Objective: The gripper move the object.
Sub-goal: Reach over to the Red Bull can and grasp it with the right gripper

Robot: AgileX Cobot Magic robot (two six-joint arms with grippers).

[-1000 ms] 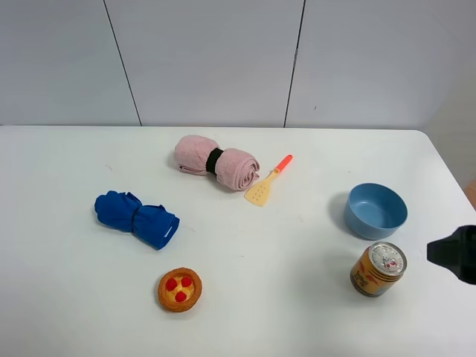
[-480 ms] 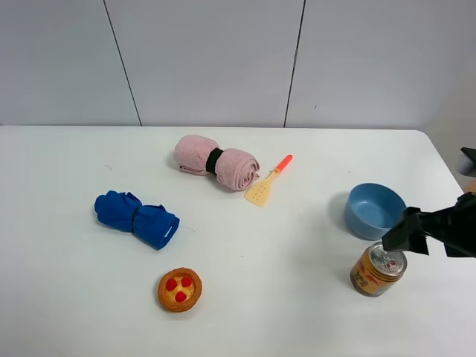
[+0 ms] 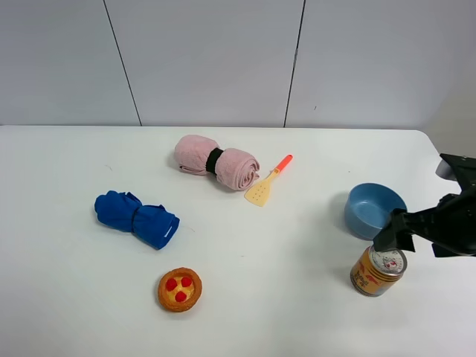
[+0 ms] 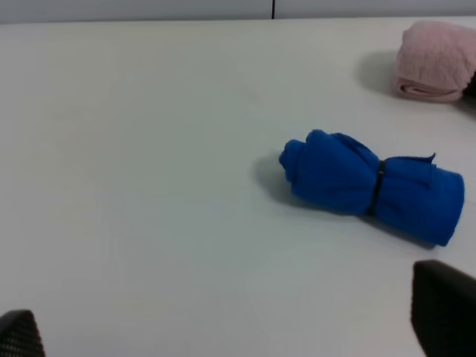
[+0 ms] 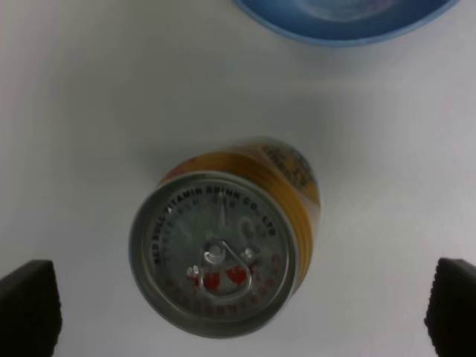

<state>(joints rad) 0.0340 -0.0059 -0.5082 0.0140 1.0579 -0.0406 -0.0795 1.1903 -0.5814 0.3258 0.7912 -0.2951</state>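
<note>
I should move the golden-orange can to the far side of the blue bowl (image 3: 364,222) next, so my right gripper needs to grab the can's upper body below the rim (image 3: 379,272).
The golden-orange can (image 3: 371,277) with a silver pull-tab top stands upright on the white table, just in front of the blue bowl (image 3: 364,222). My right gripper (image 3: 393,233) hovers over the can's top with its dark jaws spread wide. In the right wrist view the can (image 5: 219,253) sits between the two fingertips (image 5: 27,306), untouched, and the gripper (image 5: 239,309) is open above it. The bowl's rim (image 5: 335,33) shows beyond the can. My left gripper (image 4: 230,327) is open and empty over bare table. It does not show in the exterior view.
A rolled blue cloth (image 3: 136,219) lies at the left, also in the left wrist view (image 4: 372,184). A pink towel roll (image 3: 216,161) and a yellow spatula with an orange handle (image 3: 266,184) lie at the back centre. A small fruit tart (image 3: 179,289) sits at the front.
My right gripper came in from the right edge of the table and moved left until it stood over the can. The can and the other things have not moved.
</note>
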